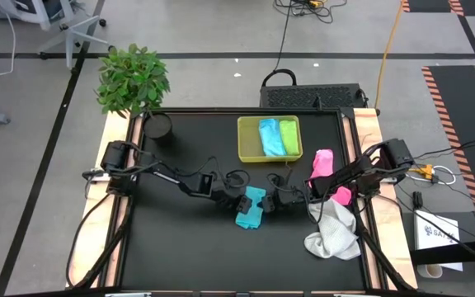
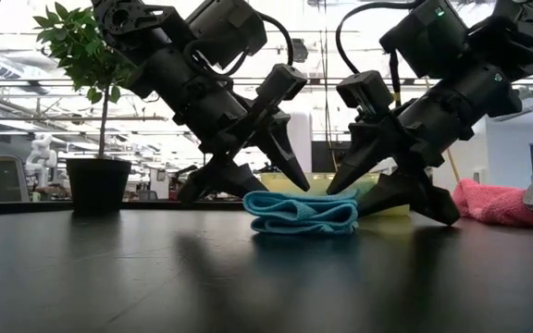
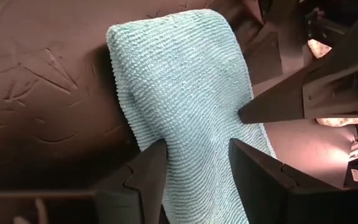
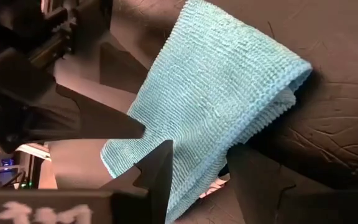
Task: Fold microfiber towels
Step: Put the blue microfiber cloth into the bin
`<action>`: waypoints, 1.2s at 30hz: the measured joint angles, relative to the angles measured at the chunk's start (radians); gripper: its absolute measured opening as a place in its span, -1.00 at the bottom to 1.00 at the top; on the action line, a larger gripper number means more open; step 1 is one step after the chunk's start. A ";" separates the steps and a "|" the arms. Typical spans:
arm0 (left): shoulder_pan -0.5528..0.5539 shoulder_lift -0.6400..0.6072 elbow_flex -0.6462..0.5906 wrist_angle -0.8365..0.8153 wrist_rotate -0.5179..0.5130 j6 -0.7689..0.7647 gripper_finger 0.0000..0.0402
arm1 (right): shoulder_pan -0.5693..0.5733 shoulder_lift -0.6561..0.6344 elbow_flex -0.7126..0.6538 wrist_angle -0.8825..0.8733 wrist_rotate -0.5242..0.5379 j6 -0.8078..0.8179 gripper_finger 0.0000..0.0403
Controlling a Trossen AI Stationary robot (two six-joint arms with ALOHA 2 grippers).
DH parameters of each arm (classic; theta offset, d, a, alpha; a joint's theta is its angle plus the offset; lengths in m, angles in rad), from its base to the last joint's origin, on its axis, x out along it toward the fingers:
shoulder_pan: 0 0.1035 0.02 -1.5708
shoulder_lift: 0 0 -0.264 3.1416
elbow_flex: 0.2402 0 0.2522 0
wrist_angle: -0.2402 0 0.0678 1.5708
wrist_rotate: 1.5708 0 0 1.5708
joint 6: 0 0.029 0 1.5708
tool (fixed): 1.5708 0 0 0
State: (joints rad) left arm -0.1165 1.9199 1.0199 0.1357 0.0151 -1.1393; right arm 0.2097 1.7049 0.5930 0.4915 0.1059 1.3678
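Note:
The left gripper grabs the teal towel by its folded layers along the towel's edge (image 3: 173,155) next, so that the folded towel can go into the bin.
A teal microfiber towel (image 1: 251,208) lies folded in several layers, flat on the black table (image 1: 180,247) at mid-table; the low view shows its stacked folds (image 2: 301,213). My left gripper (image 1: 237,200) slants down at it from the table's left, and my right gripper (image 1: 270,200) from the right. Both stand open over the towel's far part, which shows between the fingers in the left wrist view (image 3: 197,155) and the right wrist view (image 4: 201,155). A light blue towel (image 1: 270,137) and a lime green towel (image 1: 289,136) lie in the tray. A pink towel (image 1: 324,162) and a crumpled white towel (image 1: 334,231) lie at the right. My left gripper slants down from the table's left with its fingertips (image 3: 157,163) at the towel's top layer (image 3: 194,134); I cannot tell whether they touch it. My right gripper slants down from the table's right. One fingertip (image 2: 333,188) meets the towel's upper edge (image 2: 340,197). The towel stays flat on the table.
A yellow-green tray (image 1: 246,142) stands at the far middle. A potted plant (image 1: 132,78) in a dark pot (image 1: 157,125) stands at the far left corner. Free table lies to the near left (image 1: 171,256). Wooden rails (image 1: 368,132) and cables edge the right side.

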 joint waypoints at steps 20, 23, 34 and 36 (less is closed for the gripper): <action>0.002 0.079 0.002 0.122 0.061 -0.024 -0.32 | 0.001 -0.004 -0.002 -0.024 -0.047 -0.051 -0.93; 0.001 0.079 0.002 0.120 0.053 -0.002 -0.62 | 0.002 -0.004 -0.002 -0.030 -0.054 -0.059 -0.94; 0.003 0.080 0.000 0.130 0.013 0.039 -0.97 | 0.002 -0.004 -0.002 -0.047 -0.050 -0.065 -0.98; 0.003 0.080 0.000 0.136 0.012 0.039 -0.97 | 0.000 -0.008 -0.002 -0.047 -0.051 -0.066 -0.98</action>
State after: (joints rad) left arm -0.1135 1.9999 1.0197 0.2713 0.0266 -1.1004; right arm 0.2098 1.6968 0.5915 0.4443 0.0550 1.3018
